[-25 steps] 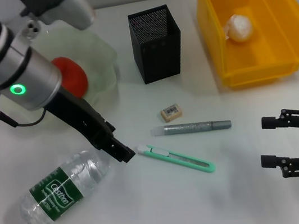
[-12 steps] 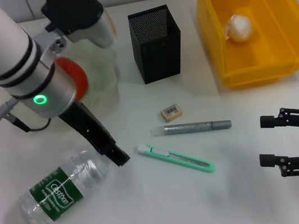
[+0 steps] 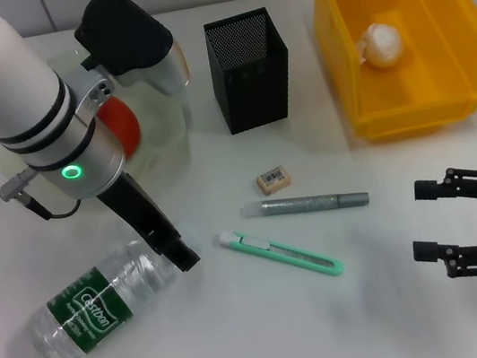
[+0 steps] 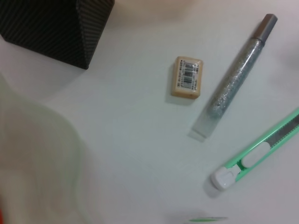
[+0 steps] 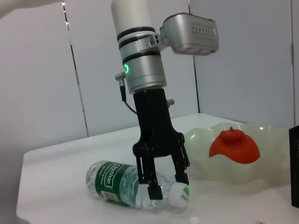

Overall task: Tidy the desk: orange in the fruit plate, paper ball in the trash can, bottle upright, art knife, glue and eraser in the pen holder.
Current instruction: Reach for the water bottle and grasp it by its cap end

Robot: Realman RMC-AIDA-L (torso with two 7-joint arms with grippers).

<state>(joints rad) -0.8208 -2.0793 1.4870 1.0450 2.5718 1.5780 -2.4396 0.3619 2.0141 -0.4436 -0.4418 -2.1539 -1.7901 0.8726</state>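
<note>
My fingers reach low on either side of its neck, so my left gripper would catch the bottle [image 3: 95, 303] if it closed now, and it should close.
A clear bottle [image 3: 95, 303] with a green label lies on its side at the front left; the right wrist view also shows this bottle [image 5: 122, 183]. My left gripper [image 3: 181, 256] is down at its neck, and the right wrist view shows that gripper [image 5: 167, 185] open with a finger on each side of the capped end. The orange [image 3: 118, 125] sits in the clear fruit plate [image 3: 172, 130]. A paper ball [image 3: 380, 43] lies in the yellow trash can [image 3: 359, 78]. Eraser [image 3: 272, 181], glue [image 3: 306, 204] and green art knife [image 3: 280, 255] lie in front of the black mesh pen holder [image 3: 249, 70]. My right gripper [image 3: 449, 221] hovers open at the front right.
The left wrist view shows the eraser [image 4: 188, 77], the glue [image 4: 236, 74], the art knife [image 4: 254, 156] and a corner of the pen holder [image 4: 56, 28]. White tabletop lies between the art knife and my right gripper.
My left arm has swung right and turned, bringing its gripper back from beside the art knife's tip to the bottle's neck. The right gripper has barely moved.
</note>
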